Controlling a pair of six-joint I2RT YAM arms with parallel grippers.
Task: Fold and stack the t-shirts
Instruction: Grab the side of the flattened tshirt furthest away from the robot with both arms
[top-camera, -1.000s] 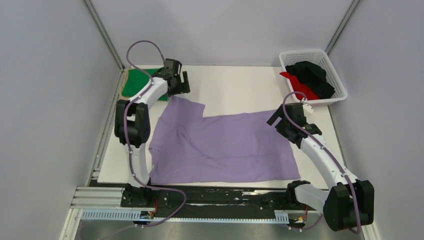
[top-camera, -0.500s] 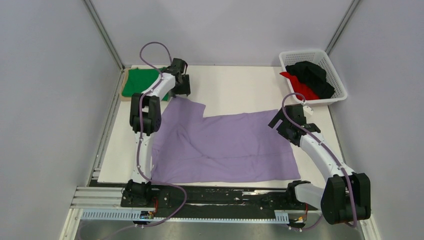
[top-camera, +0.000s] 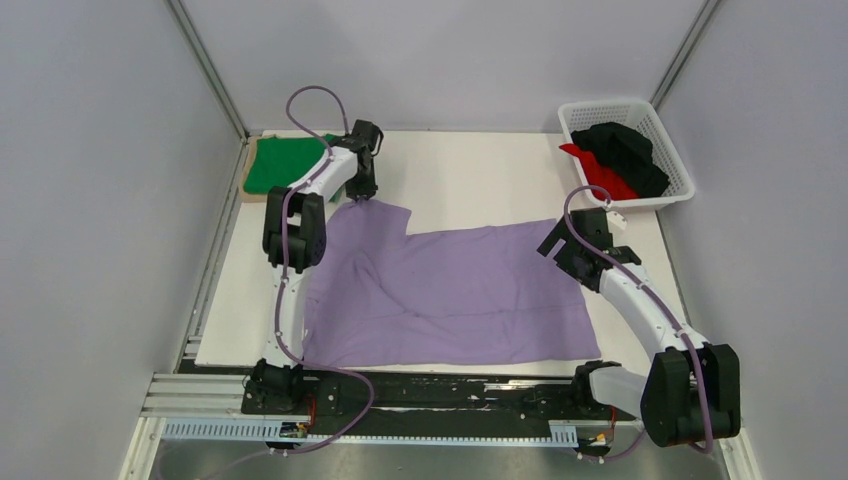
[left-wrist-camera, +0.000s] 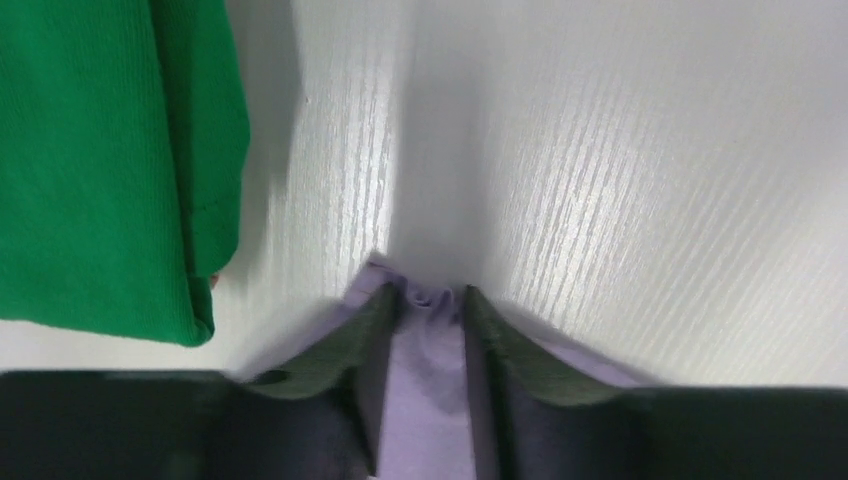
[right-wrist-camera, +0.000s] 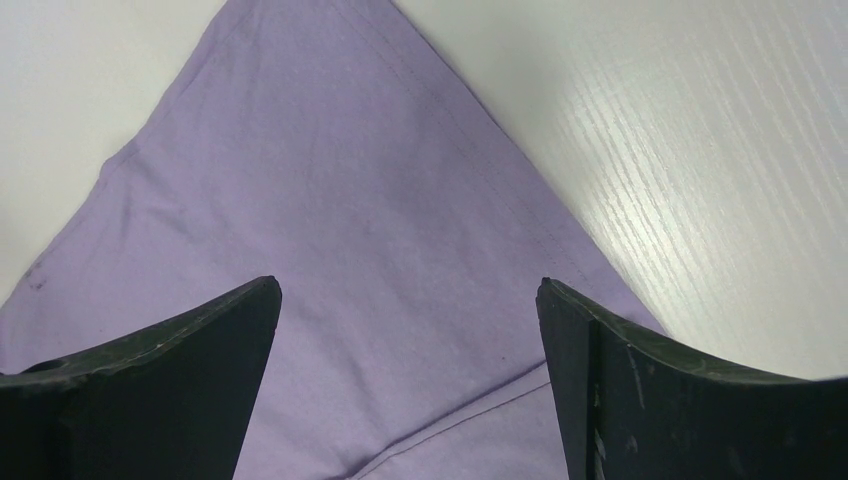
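Next, my right gripper needs to grab the lilac t-shirt's far corner nearest the basket, to fold the t-shirt's far edge over toward me.
A large lilac t-shirt (top-camera: 450, 290) lies spread flat across the white table (top-camera: 480, 180). My left gripper (top-camera: 362, 197) is down on its far left corner, and in the left wrist view the jaws (left-wrist-camera: 428, 300) have narrowed onto a puckered ridge of the lilac cloth (left-wrist-camera: 425, 400). A folded green t-shirt (top-camera: 280, 163) lies just left of that corner (left-wrist-camera: 100, 150). My right gripper (top-camera: 562, 248) hovers wide open over the shirt's far right corner (right-wrist-camera: 350, 200), nothing between its fingers (right-wrist-camera: 410, 290). Black (top-camera: 625, 150) and red (top-camera: 600, 175) t-shirts sit in the basket.
A white lattice basket (top-camera: 610, 104) stands at the far right corner of the table. A tan board (top-camera: 246, 182) shows under the green shirt's left edge. Metal frame posts rise at both back corners, and the arm bases sit on the rail at the near edge.
The left gripper has moved right and down from beside the green shirt onto the lilac shirt's far left corner, and its jaws have narrowed on the cloth. The right arm has barely moved.
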